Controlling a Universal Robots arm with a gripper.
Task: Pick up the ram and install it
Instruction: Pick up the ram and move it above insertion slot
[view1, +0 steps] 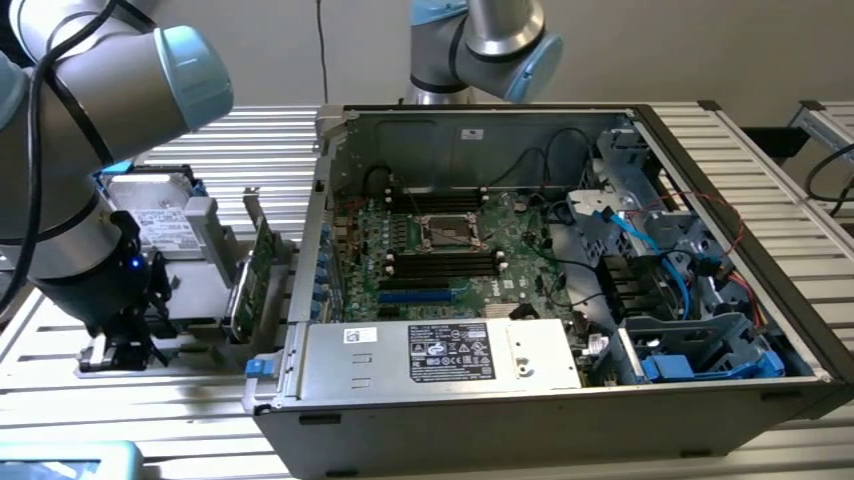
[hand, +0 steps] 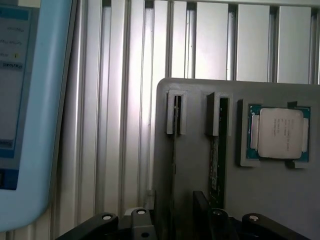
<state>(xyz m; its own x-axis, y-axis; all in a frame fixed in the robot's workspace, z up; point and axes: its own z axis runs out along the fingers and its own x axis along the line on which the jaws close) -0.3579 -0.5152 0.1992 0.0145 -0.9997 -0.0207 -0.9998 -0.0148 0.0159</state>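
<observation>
The ram is open on both sides at its exposed middle (hand: 173, 216), so my gripper will pick it up there next, since the tray's grey post wraps the ram's end.
Two ram sticks stand on edge in a grey holder tray (hand: 195, 165). One ram stick (hand: 218, 155) shows its green board and dark chips in a slot. The other (hand: 175, 120) is a thin dark edge in the neighbouring slot. My gripper (hand: 182, 220) hangs low over the tray, open, its black fingers (hand: 201, 215) apart on either side of the thin-edged stick's line and holding nothing. In the exterior view my gripper (view1: 118, 350) is down at the tray (view1: 200, 300), left of the open computer case (view1: 534, 260), whose motherboard (view1: 441, 250) carries black memory slots.
A CPU chip (hand: 280, 132) lies in a pocket of the tray. A green expansion card (view1: 260, 280) and a hard drive (view1: 154, 215) stand beside the case. A pale blue screen device (hand: 30, 100) lies on the ribbed aluminium table (hand: 125, 100). A second arm (view1: 474, 45) stands behind the case.
</observation>
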